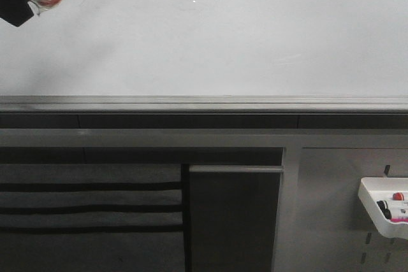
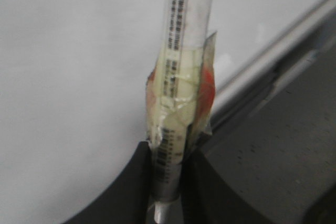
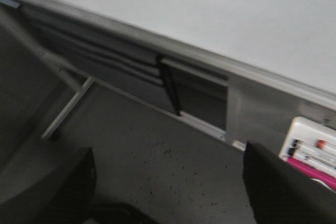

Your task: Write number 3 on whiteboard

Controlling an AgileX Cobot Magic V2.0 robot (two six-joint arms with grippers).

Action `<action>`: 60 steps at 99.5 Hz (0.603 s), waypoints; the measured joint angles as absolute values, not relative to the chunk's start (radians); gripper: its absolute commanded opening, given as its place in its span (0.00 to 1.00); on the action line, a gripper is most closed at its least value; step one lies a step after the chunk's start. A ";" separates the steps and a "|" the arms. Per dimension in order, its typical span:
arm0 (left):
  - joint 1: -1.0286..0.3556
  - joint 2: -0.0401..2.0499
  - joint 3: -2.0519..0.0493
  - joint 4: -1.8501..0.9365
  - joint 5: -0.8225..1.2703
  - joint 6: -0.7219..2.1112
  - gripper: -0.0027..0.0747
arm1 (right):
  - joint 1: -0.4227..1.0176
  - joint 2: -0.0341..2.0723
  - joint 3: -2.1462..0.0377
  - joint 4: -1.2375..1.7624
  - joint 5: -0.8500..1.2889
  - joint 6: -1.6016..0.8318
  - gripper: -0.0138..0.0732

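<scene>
My right gripper reaches the marker and grabs its loose back end next, since my left gripper's fingers cover the marker's tip end.
The whiteboard point(image 1: 223, 36) fills the upper part of the front view, glossy white with glare at the top and a grey rail along its lower edge. No number 3 shows on it. My left gripper point(image 2: 167, 182) is shut on a taped marker point(image 2: 181, 77) with a barcode label and a red patch; the whiteboard point(image 2: 68, 77) lies behind it. In the front view that gripper point(image 1: 29, 1) is at the board's upper left corner. My right gripper point(image 3: 168, 182) stands open with nothing between its fingers, over a dark speckled floor.
Below the board's rail point(image 1: 204, 103) are dark panels and a grey pegboard panel point(image 1: 325, 208). A white tray point(image 1: 386, 205) with markers hangs at the lower right, also seen as a white tray point(image 3: 312, 148) in the right wrist view.
</scene>
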State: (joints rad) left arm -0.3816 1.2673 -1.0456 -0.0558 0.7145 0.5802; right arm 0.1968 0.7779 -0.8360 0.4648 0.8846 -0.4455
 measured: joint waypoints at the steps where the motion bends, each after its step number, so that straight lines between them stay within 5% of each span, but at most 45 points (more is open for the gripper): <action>1: -0.384 1.265 -1.048 -0.080 0.725 0.593 0.01 | 0.202 0.785 -0.842 0.479 0.896 -0.456 0.76; 27: -0.485 1.231 -1.096 -0.403 1.056 0.875 0.01 | 0.329 1.037 -0.987 0.687 1.042 -0.795 0.75; 60: -0.604 1.231 -1.098 -0.442 1.101 0.903 0.01 | 0.551 1.247 -1.196 0.720 0.998 -0.949 0.75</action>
